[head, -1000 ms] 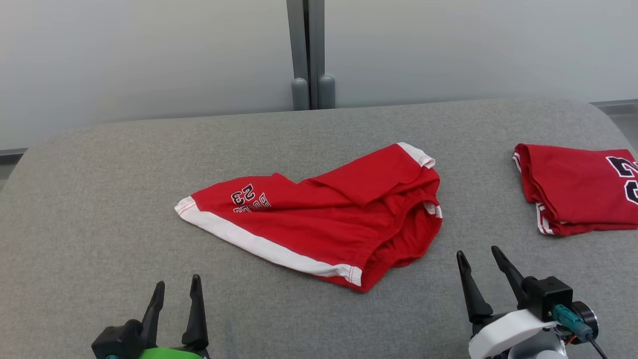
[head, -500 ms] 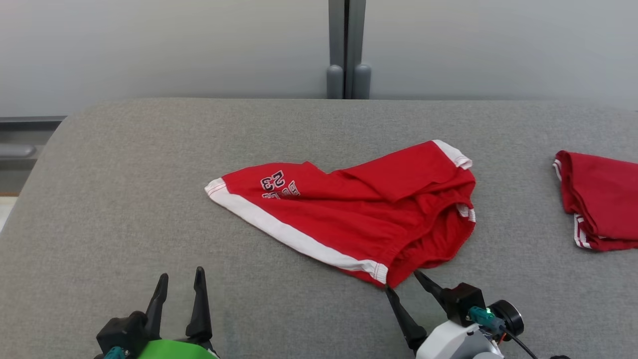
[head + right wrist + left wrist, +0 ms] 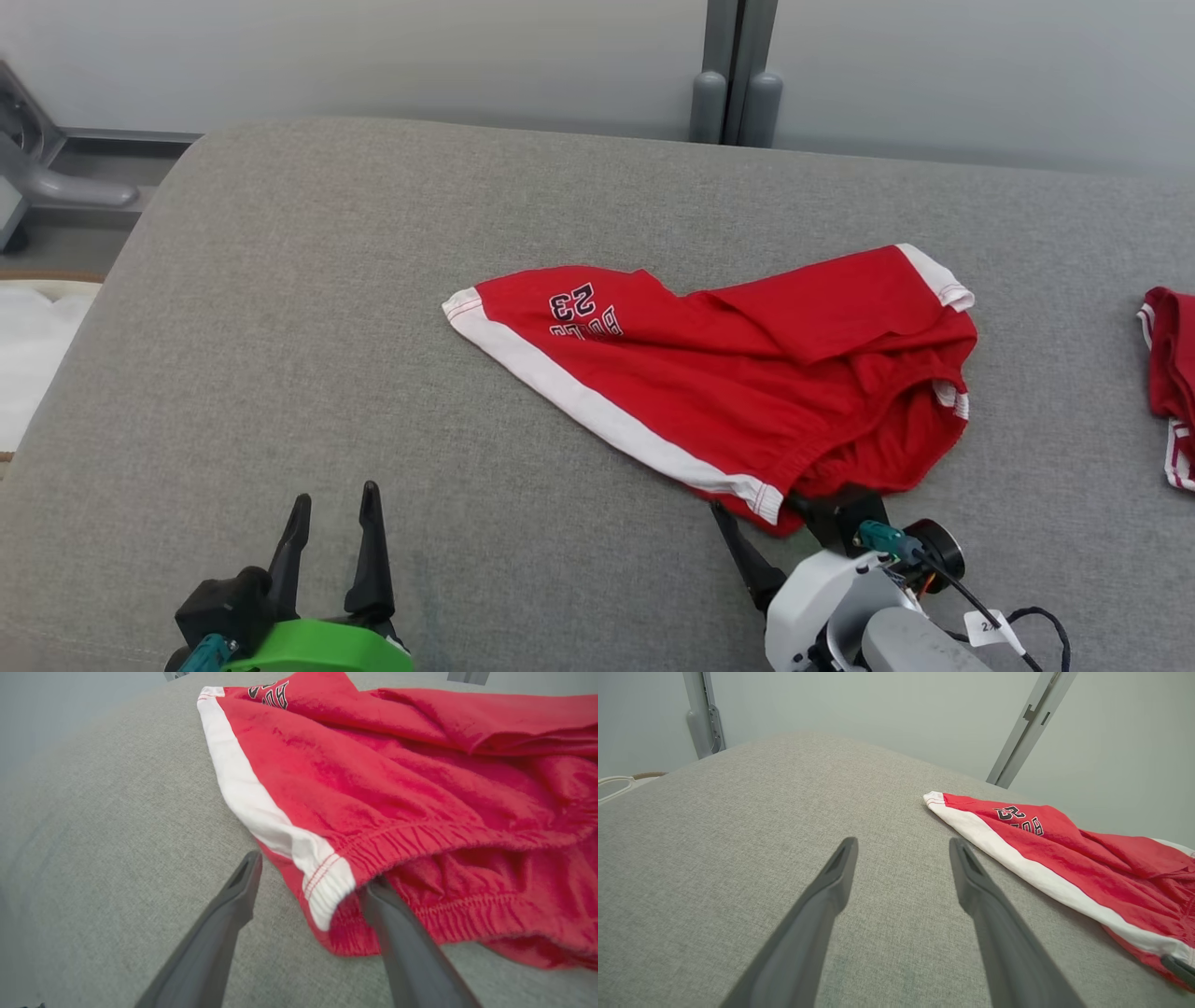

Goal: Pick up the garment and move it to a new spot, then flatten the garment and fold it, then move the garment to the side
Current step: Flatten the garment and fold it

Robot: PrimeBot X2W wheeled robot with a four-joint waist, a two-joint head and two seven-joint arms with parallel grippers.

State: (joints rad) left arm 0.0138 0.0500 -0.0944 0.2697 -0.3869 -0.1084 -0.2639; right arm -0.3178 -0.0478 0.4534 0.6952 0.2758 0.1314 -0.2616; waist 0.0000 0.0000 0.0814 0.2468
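Note:
The garment's waist opening point(image 3: 429, 884) gapes while the rest of the garment lies slack, so I will next take hold of the garment by its white-striped waistband corner point(image 3: 329, 889) with my right gripper.
The garment point(image 3: 747, 373) is a pair of red shorts with a white side stripe and a "23" print, lying crumpled on the grey padded table point(image 3: 280, 327). My right gripper point(image 3: 761, 511) is open at the garment's near waistband corner. In the right wrist view the white-ended waistband corner point(image 3: 327, 886) sits between the jaws of the right gripper point(image 3: 314, 870), and one finger point(image 3: 397, 933) pokes into the waist opening. My left gripper point(image 3: 336, 495) is open over bare table, well left of the garment point(image 3: 1064, 858). The left gripper point(image 3: 903, 841) holds nothing.
A second folded red garment point(image 3: 1172, 373) lies at the table's right edge. A grey post point(image 3: 733, 84) stands behind the table against a pale wall. Off the table's left edge are a white object point(image 3: 28, 345) and a grey frame point(image 3: 56, 187).
The camera has turned, shifting the whole picture rightward. My right gripper has moved left and forward, from beside the garment to straddling its near waistband corner. The left gripper has kept its place, open.

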